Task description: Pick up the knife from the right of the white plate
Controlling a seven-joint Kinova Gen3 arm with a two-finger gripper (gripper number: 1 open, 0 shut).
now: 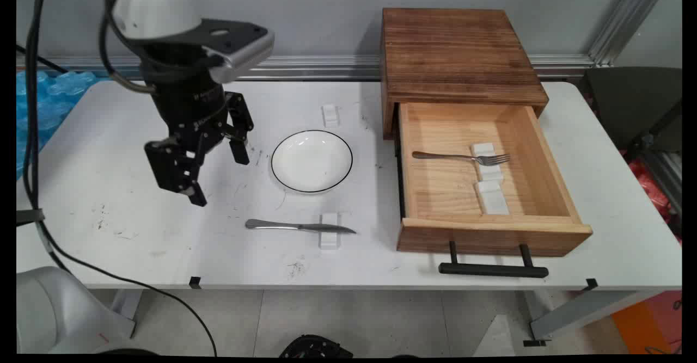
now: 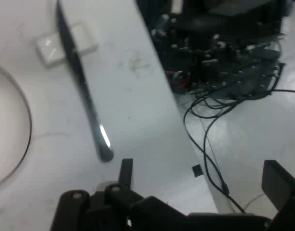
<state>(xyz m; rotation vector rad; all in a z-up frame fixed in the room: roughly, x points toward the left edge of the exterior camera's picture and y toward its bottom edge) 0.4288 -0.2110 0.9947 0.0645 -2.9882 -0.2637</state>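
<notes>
I will next grab the metal knife by its handle (image 1: 279, 225) with my gripper. Then it can go in the open drawer beside the fork.
My black gripper (image 1: 219, 180) hangs open above the table's left half, empty, its fingers spread wide. A metal knife (image 1: 298, 226) lies near the front edge, its blade resting on a small white block (image 1: 329, 231). In the hand view the knife (image 2: 82, 86) runs up from near my fingers (image 2: 126, 172), its handle end closest, and crosses the white block (image 2: 65, 44). A white plate with a dark rim (image 1: 311, 161) sits to the right of the gripper; its edge shows at the left of the hand view (image 2: 23, 134).
A wooden box (image 1: 457, 55) stands at the back right with its drawer (image 1: 490, 231) pulled open, black handle toward the front. Inside lie a fork (image 1: 462, 158) and two white blocks (image 1: 493, 197). Another white block (image 1: 330, 115) sits behind the plate. Cables hang left.
</notes>
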